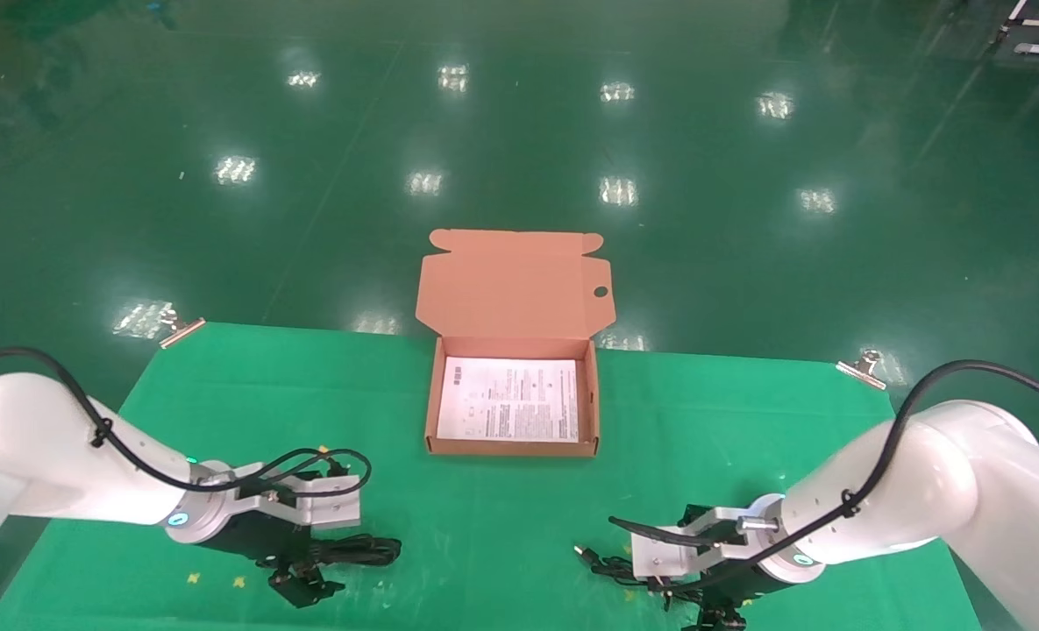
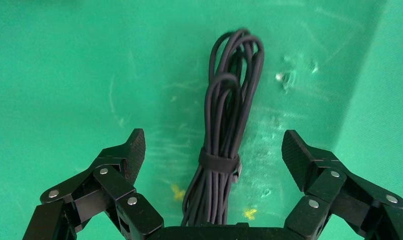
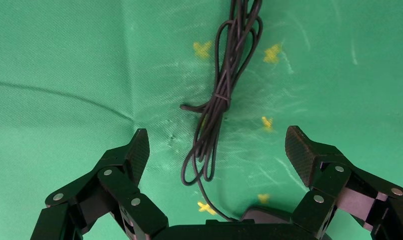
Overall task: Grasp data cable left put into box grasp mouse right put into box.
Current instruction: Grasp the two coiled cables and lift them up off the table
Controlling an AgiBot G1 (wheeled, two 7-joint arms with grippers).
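Note:
My right gripper grabs the mouse's bundled cord by the loops between its tie (image 3: 220, 97) and the mouse next, to put the mouse into the box.
The data cable (image 2: 229, 100), a long black bundle tied with a strap, lies on the green mat between the fingers of my open left gripper (image 2: 214, 150). It also shows at the front left in the head view (image 1: 366, 550), with the left gripper (image 1: 304, 583) low over it. My right gripper (image 3: 218, 145) is open over the mouse (image 3: 267, 216), of which only a dark edge shows. The mouse's thin cord (image 3: 224, 90) lies bundled ahead of it and shows at the front right in the head view (image 1: 607, 568), beside the right gripper (image 1: 721, 613). The box (image 1: 512, 447) stands open at the table's middle back, with a white sheet inside.
The box lid (image 1: 510, 285) stands up behind the box, over the far table edge. Metal clips hold the mat at the back left corner (image 1: 181, 329) and the back right corner (image 1: 861, 366). Yellow marks (image 3: 203, 48) dot the mat near both grippers.

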